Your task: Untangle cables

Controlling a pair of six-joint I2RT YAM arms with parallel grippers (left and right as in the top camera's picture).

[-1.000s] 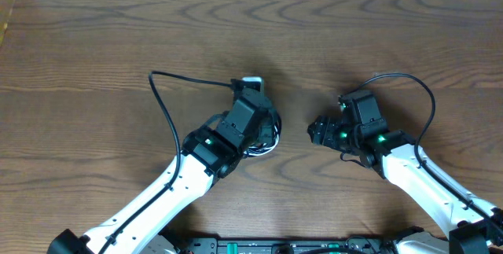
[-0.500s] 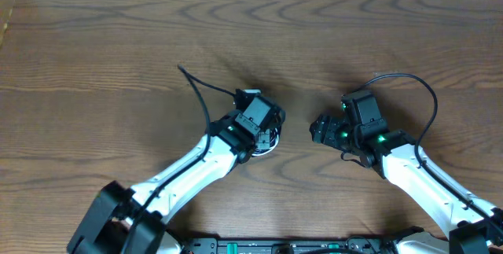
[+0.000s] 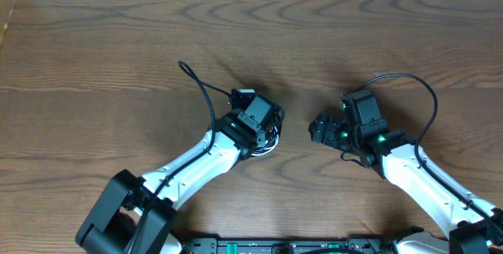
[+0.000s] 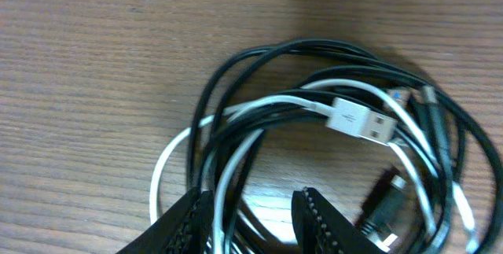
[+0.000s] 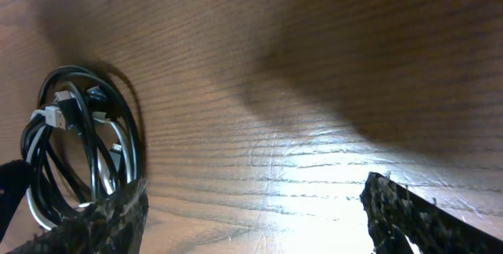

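Observation:
Next, my left gripper grabs the coil by its cable pieces on the side farthest from my right gripper. The coil's opposite side stays free to untangle.
The cables (image 4: 314,120) lie in one tangled coil of thin black and white strands, a white USB plug (image 4: 361,120) resting on top. My left gripper (image 4: 251,215) hangs right over the coil, open part way. One white strand and one black strand run between its fingers (image 4: 185,222), close to the left one. From overhead, only the coil's edge (image 3: 273,138) shows under the left gripper (image 3: 263,128). My right gripper (image 3: 314,130) is wide open over bare wood to the right. In its wrist view, the cables (image 5: 78,144) lie at the far left, beyond the right gripper (image 5: 255,207).
The brown wooden table (image 3: 118,42) stretches to a pale edge at the back. A thick black wire (image 3: 200,97) loops off the left arm. Another wire (image 3: 420,89) arcs off the right arm.
The left arm has swung round, and its wire loop has shifted right. Its gripper stays over the coil with jaws a little wider. The right jaws have spread slightly.

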